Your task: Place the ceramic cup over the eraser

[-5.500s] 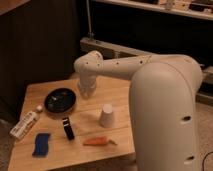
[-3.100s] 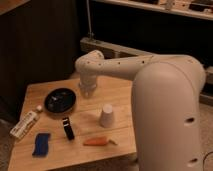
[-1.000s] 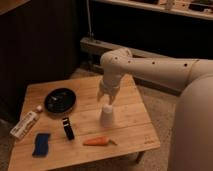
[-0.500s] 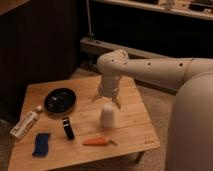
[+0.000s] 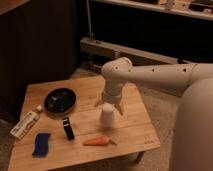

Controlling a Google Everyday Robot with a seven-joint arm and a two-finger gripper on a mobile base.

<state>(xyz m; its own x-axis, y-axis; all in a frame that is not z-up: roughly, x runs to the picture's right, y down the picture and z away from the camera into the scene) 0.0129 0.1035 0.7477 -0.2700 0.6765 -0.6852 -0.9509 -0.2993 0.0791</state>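
Next, the gripper grabs the white ceramic cup by its base end [image 5: 107, 109], so its open rim is free to go over the black eraser [image 5: 67, 128].
The white ceramic cup [image 5: 107, 118] stands upside down near the middle of the wooden table [image 5: 140, 132]. My gripper [image 5: 109, 106] hangs straight over it, its two fingers spread to either side of the cup's top, open and not clamped. The black eraser [image 5: 67, 128] lies flat on the table to the cup's left, a short gap away, with a pale mark near its far end.
An orange carrot [image 5: 96, 141] lies in front of the cup. A black bowl [image 5: 60, 100] sits at the back left. A white tube [image 5: 25, 125] and a blue pad [image 5: 41, 144] lie at the left edge. Dark shelving stands behind the table.
My arm swung from the back left of the table over to the cup, and the gripper has opened until its fingers straddle the cup's top. The cup and eraser have not moved.
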